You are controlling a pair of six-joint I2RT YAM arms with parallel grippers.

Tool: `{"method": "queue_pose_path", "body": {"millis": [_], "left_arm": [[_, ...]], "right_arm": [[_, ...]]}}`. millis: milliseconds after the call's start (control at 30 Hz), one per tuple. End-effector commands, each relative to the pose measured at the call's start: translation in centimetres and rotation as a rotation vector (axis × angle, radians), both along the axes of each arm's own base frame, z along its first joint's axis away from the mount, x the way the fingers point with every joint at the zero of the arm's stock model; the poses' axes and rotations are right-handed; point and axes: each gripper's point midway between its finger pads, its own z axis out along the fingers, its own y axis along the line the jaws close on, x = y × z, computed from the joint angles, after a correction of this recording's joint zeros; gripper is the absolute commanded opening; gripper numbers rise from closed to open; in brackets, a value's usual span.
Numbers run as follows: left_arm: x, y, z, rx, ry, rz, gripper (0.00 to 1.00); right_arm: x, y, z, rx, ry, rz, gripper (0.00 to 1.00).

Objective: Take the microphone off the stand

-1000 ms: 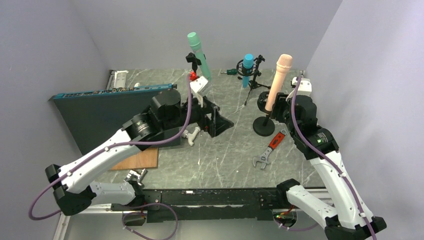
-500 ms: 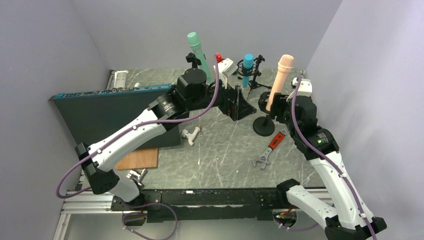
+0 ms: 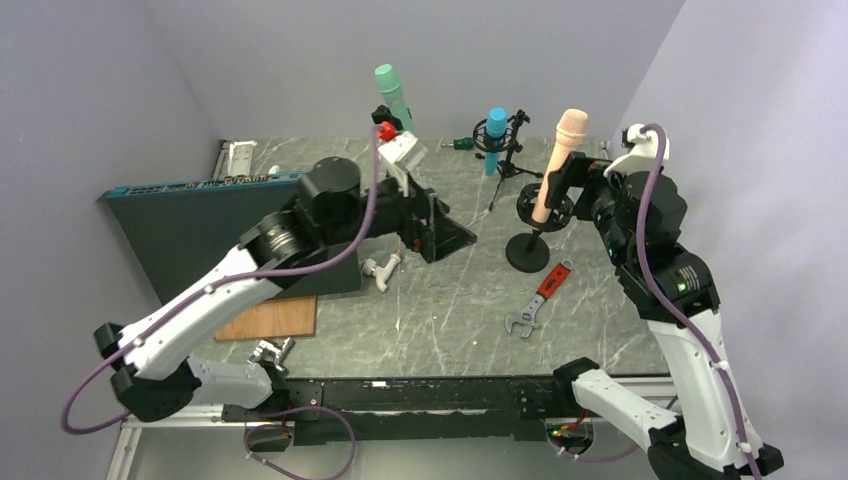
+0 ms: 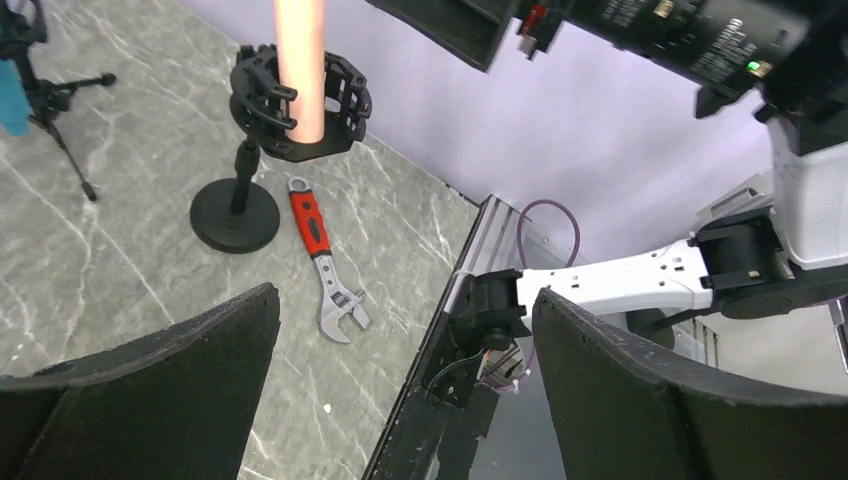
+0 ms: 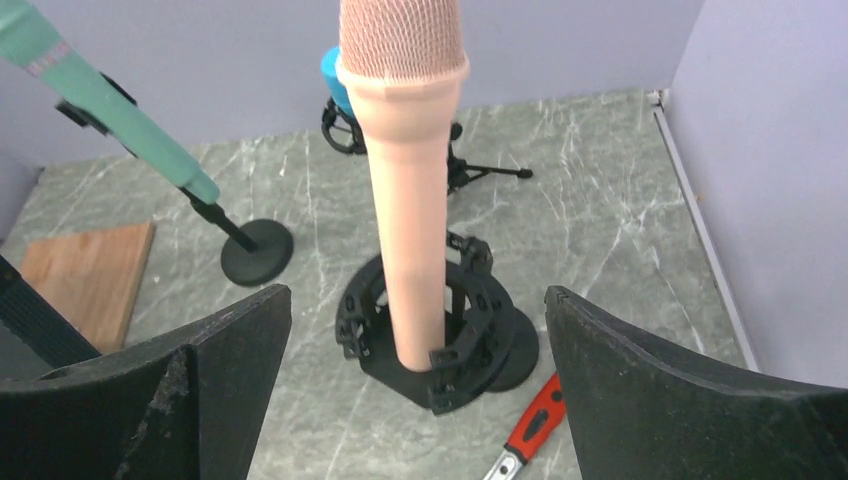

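My fingers stop short of the handle of the peach microphone (image 3: 556, 170), so my right gripper should go about 8 cm down and about 5 cm outward before it closes on the microphone.
The peach microphone (image 3: 556, 170) stands upright in a black ring mount (image 3: 532, 206) on a round-based stand (image 3: 528, 253) at the right of the table. My right gripper (image 3: 566, 192) is open just to its right, higher than the mount. In the right wrist view the microphone (image 5: 410, 200) rises between the spread fingers (image 5: 640, 390) with a gap on each side; the right gripper (image 5: 418, 292) touches nothing. My left gripper (image 3: 452, 233) hangs open at mid-table, left of the stand, holding nothing. The left gripper (image 4: 405, 300) looks past the microphone (image 4: 300, 60) toward the table's edge.
A green microphone (image 3: 393, 100) on its stand and a blue microphone (image 3: 496, 133) on a tripod are at the back. A red-handled wrench (image 3: 541, 297) lies near the stand base. A white pipe fitting (image 3: 382, 270), a dark panel (image 3: 190, 230) and a wooden board (image 3: 270, 318) lie at the left.
The right gripper opened its jaws off the microphone's lower body and the right wrist rose. The left arm swung right toward the blue microphone, then back to mid-table.
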Motion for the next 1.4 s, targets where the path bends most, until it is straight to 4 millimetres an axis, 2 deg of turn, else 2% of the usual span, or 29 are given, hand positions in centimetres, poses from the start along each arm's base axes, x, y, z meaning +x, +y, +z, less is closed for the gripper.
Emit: {"method": "queue_pose_path", "body": {"millis": [0, 300, 500, 767, 867, 1033, 1100, 1200, 1367], "left_arm": [[-0.2, 3.1, 1.4, -0.011, -0.046, 0.095, 0.99], [-0.4, 6.8, 0.0, 0.047, -0.062, 0.196, 0.99], [-0.7, 8.2, 0.2, 0.068, -0.084, 0.225, 0.99], [-0.6, 8.8, -0.6, 0.092, -0.091, 0.242, 0.99], [-0.6, 9.0, -0.7, 0.096, -0.091, 0.246, 0.99], [-0.4, 9.2, -0.8, 0.101, -0.087, 0.260, 0.99], [-0.5, 9.2, -0.7, 0.099, -0.085, 0.257, 0.99], [-0.5, 9.2, -0.7, 0.095, -0.085, 0.261, 0.99], [-0.5, 9.5, -0.7, 0.098, -0.085, 0.271, 0.99]], "right_arm": [[2.0, 0.6, 0.4, -0.005, 0.043, -0.015, 1.00], [4.5, 0.5, -2.2, -0.031, 0.141, -0.088, 0.98], [5.3, 0.7, -3.1, -0.033, 0.150, -0.102, 0.70], [5.9, 0.6, -4.9, -0.070, 0.135, -0.100, 0.59], [6.0, 1.0, -4.7, -0.063, 0.128, -0.078, 0.49], [6.1, 1.6, -3.5, -0.054, 0.095, -0.041, 0.31], [6.1, 1.4, -2.2, -0.066, 0.070, -0.039, 0.24], [6.2, 1.2, 0.3, -0.078, 0.020, -0.041, 0.16], [5.6, 1.0, 5.7, -0.056, -0.108, -0.032, 0.12]]}}
